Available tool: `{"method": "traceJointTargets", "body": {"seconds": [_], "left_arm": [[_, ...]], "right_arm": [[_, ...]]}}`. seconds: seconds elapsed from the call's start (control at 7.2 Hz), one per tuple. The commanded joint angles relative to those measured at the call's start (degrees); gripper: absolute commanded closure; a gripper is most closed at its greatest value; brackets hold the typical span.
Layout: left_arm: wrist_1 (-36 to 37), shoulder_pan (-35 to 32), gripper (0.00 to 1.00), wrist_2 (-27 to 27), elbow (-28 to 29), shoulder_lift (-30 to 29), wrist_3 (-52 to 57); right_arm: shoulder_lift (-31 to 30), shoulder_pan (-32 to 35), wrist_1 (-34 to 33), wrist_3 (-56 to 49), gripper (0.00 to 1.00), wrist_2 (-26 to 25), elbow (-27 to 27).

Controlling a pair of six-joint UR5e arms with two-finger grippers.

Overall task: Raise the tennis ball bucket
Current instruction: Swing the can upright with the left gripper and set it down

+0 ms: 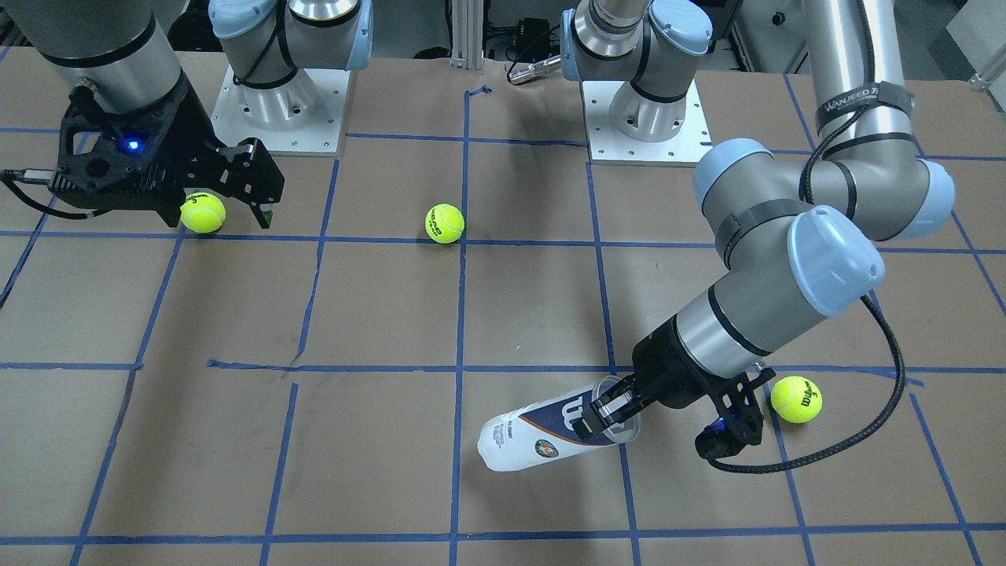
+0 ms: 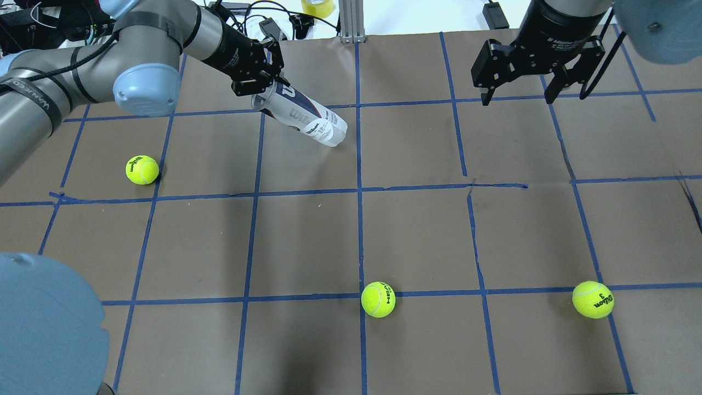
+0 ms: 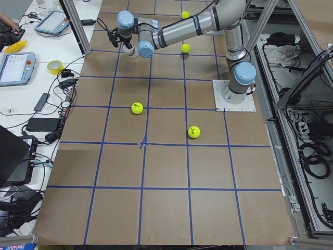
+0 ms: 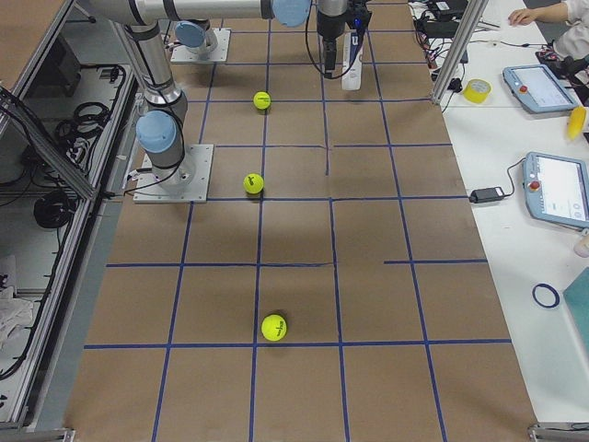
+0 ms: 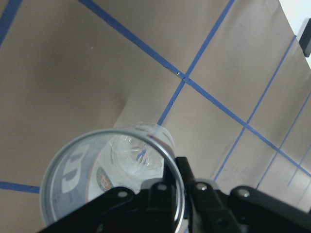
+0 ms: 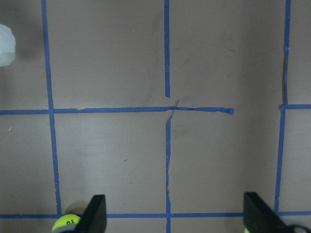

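Note:
The closed end point(image 1: 490, 445) still juts sideways over the table, so my left gripper first turns the tennis ball bucket upright, and only then opens.
The tennis ball bucket point(image 1: 542, 436) is a clear tube with a white and navy label. It also shows in the overhead view point(image 2: 307, 118) and, down its open mouth, in the left wrist view point(image 5: 112, 179). My left gripper point(image 1: 609, 413) is shut on its open rim, one finger inside and one outside, also seen in the overhead view point(image 2: 258, 90). The tube hangs tilted, closed end lower; I cannot tell whether that end touches the table. My right gripper point(image 2: 515, 93) is open and empty, away from the tube, hovering over the table point(image 6: 177, 218).
Four yellow-green tennis balls lie on the brown paper with its blue tape grid: two near the left arm point(image 2: 142, 169), one in the middle point(image 2: 378, 299), one behind the right gripper point(image 1: 203, 213). Arm bases point(image 1: 275, 110) stand at the robot's edge.

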Motion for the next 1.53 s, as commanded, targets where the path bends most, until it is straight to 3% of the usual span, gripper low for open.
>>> {"method": "traceJointTargets", "body": {"seconds": [0.0,0.28,0.42,0.56,1.25,1.39], "left_arm": [[-1.6,-2.9,1.00,15.2,4.6,0.3,9.8],[-5.9,-5.5,1.00,18.9,4.6,0.4,25.9],[-7.1,-7.9,1.00,24.5,4.9,0.3,31.2],[-7.0,-10.7,1.00,25.0,4.9,-0.4,32.4],[-7.1,-11.9,1.00,24.6,4.2,-1.0,33.3],[-7.1,-11.9,0.89,24.5,4.1,-1.1,33.1]], "right_arm": [[-0.1,0.0,0.1,-0.2,0.00,-0.1,0.1],[-0.1,0.0,0.1,-0.3,0.00,-0.1,0.1],[-0.1,0.0,0.1,-0.2,0.00,-0.1,0.2],[-0.1,0.0,0.1,-0.2,0.00,-0.1,0.2],[0.0,0.0,0.2,-0.2,0.00,-0.1,0.5],[0.0,0.0,0.2,-0.2,0.00,-0.1,0.5]]}}
